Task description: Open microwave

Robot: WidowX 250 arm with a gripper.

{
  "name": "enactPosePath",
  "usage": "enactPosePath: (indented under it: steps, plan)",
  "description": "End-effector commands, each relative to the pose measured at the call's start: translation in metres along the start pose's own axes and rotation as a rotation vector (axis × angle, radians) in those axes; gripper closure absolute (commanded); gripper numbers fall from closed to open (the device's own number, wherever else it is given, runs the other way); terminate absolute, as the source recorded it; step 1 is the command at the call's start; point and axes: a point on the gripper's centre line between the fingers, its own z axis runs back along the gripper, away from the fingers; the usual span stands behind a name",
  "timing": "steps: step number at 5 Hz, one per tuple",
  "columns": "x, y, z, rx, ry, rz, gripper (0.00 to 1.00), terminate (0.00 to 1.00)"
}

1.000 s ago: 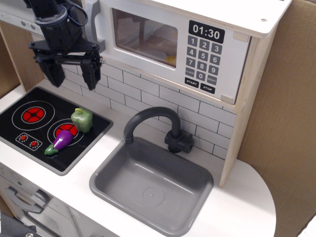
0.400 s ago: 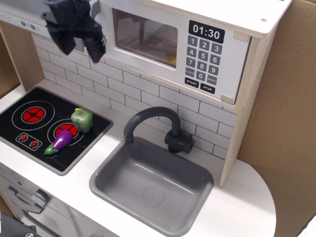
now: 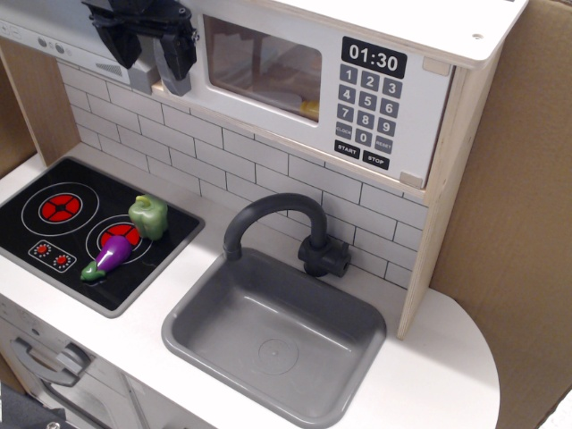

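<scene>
The gripper grabs the white door (image 3: 331,118) by its grey bar handle (image 3: 178,87) next, to open the microwave.
The toy microwave (image 3: 375,80) sits at the top of the play kitchen. It has a white door with a clear window (image 3: 262,67), a grey keypad and a black clock display reading 01:30. The door looks closed. My black gripper (image 3: 150,55) hangs at the top left, right in front of the door's left edge. Its two fingers (image 3: 175,58) stand apart, open, and hold nothing. The gripper hides most of the grey bar handle; only a grey bit (image 3: 143,87) shows below the fingers.
A black stovetop (image 3: 89,228) with red burners lies at the left, with a green pepper (image 3: 148,216) and a purple eggplant (image 3: 109,258) on it. A grey sink (image 3: 273,335) with a dark faucet (image 3: 273,223) is in the middle. Cardboard walls stand at right and left.
My gripper has risen from in front of the tiled wall up to the microwave door's left edge and shifted slightly right. It stays open. The door has not moved.
</scene>
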Motion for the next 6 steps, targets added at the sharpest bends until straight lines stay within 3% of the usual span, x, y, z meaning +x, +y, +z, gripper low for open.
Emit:
enactPosePath:
  steps: [1,2,3,6]
  plan:
    - [0.016,0.001,0.021,-0.033,-0.055,-0.111,1.00,0.00]
    - [0.017,0.002,0.021,-0.071,-0.067,-0.120,1.00,0.00]
    - [0.013,0.001,0.022,-0.074,-0.079,-0.131,1.00,0.00]
    - [-0.041,-0.004,0.038,-0.095,-0.089,-0.196,1.00,0.00]
